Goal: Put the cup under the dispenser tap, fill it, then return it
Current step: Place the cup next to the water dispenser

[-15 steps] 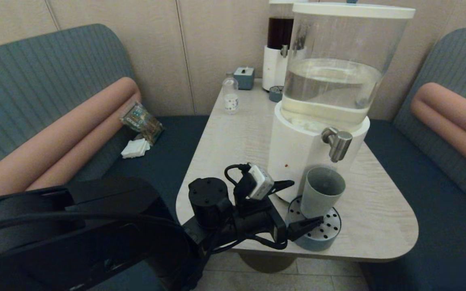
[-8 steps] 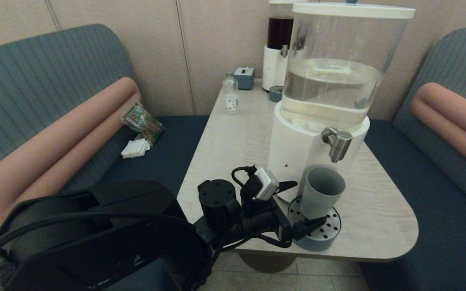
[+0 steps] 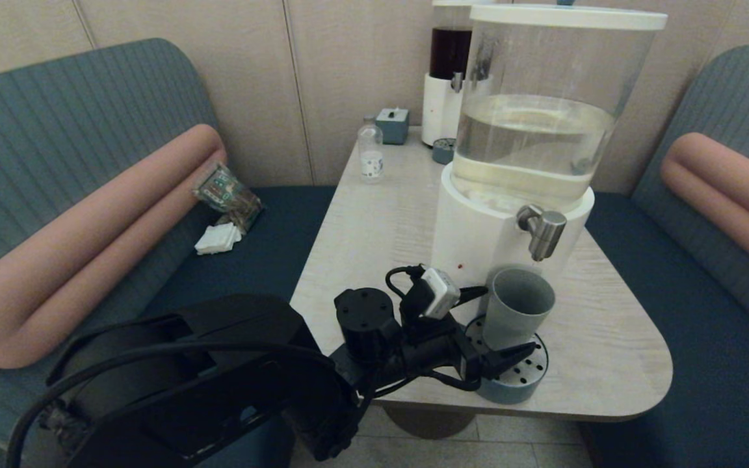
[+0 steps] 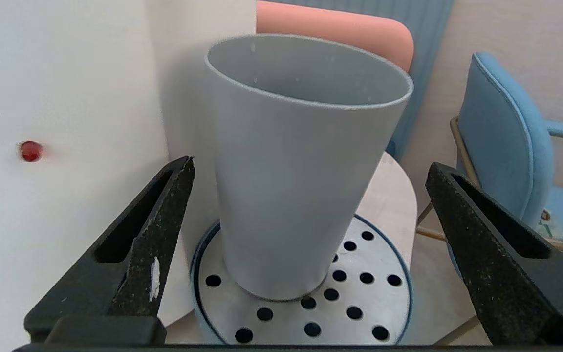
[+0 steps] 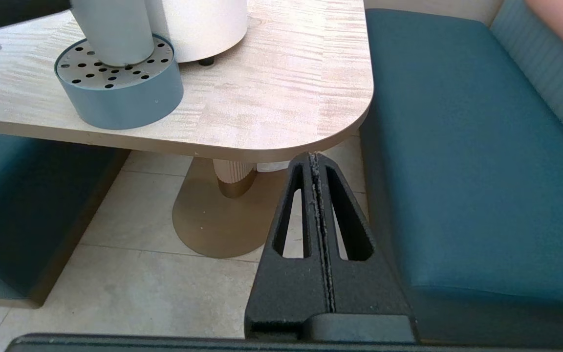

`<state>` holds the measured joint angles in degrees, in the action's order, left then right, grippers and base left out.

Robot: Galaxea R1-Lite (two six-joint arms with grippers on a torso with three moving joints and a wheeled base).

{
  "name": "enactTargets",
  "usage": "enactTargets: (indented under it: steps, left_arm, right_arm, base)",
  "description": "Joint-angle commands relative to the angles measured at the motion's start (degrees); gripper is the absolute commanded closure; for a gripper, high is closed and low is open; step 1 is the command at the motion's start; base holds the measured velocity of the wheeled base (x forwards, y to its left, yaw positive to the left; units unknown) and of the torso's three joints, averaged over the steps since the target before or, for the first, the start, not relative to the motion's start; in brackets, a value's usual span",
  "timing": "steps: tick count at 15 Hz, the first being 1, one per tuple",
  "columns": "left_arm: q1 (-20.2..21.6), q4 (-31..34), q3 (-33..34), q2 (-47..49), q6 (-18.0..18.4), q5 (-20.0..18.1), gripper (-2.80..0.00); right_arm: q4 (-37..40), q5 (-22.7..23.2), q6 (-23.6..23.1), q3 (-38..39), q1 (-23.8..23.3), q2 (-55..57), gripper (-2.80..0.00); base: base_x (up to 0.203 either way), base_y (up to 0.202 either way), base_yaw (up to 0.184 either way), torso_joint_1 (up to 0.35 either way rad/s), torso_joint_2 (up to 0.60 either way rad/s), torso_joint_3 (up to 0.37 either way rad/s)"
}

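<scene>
Only my fingertips are on either side of the cup's side (image 3: pixel 509 318) over the drip tray (image 3: pixel 530 383). My left gripper needs to move forward first and then close on the cup.
The grey-blue cup (image 3: pixel 517 309) (image 4: pixel 291 171) stands upright on the round perforated drip tray (image 3: pixel 530 383) (image 4: pixel 359 313), directly below the brushed-steel dispenser tap (image 3: pixel 545 232) of the big white dispenser with its clear tank (image 3: pixel 534 136). My left gripper (image 3: pixel 510 320) (image 4: pixel 309 165) is open, with one finger on each side of the cup's lower half and a gap at both sides. The right gripper (image 5: pixel 314 157) is shut on nothing, parked low beside the table's near right corner; its view shows the cup (image 5: pixel 113 29) and the tray (image 5: pixel 120 98).
At the table's far end stand a narrow dispenser with dark liquid (image 3: pixel 449 71), a small clear bottle (image 3: pixel 370 155), a small blue-grey box (image 3: pixel 392 125) and a small round tray (image 3: pixel 443 151). Benches flank the table (image 3: pixel 374 221); a packet (image 3: pixel 227 195) and napkins (image 3: pixel 217 239) lie on the left bench.
My left arm has moved forward and right towards the dispenser, so its open fingers now reach around the cup. The cup has not moved.
</scene>
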<state>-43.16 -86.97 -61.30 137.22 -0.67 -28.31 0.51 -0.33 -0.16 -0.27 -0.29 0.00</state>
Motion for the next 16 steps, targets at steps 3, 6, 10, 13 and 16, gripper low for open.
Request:
enactTargets:
  steps: [3,6,10,13,16]
  left_arm:
    - [-0.9,-0.5,-3.2,3.6,0.0,0.1,-2.80]
    - [-1.0,-0.4,-5.3,4.6,-0.1,0.2,-2.80]
    - [-1.1,-0.2,-8.5,6.7,-0.1,1.3,-2.80]
    - [-1.1,-0.2,-10.4,8.3,-0.5,2.3,-2.80]
    - [-1.1,-0.2,-11.9,9.1,-0.8,3.3,-2.80]
  right_arm:
    - [0.0,0.0,0.0,0.0,0.0,0.1,0.00]
    - [0.0,0.0,0.0,0.0,0.0,0.1,0.00]
    - [0.0,0.0,0.0,0.0,0.0,0.1,0.00]
    - [0.0,0.0,0.0,0.0,0.0,0.1,0.00]
    - [0.0,0.0,0.0,0.0,0.0,0.1,0.00]
  base:
    - [0.000,0.000,0.000,0.000,0.00,0.000]
    - [0.000,0.000,0.000,0.000,0.00,0.000]
    - [0.000,0.000,0.000,0.000,0.00,0.000]
    - [0.000,0.000,0.000,0.000,0.00,0.000]
    - [0.000,0.000,0.000,0.000,0.00,0.000]
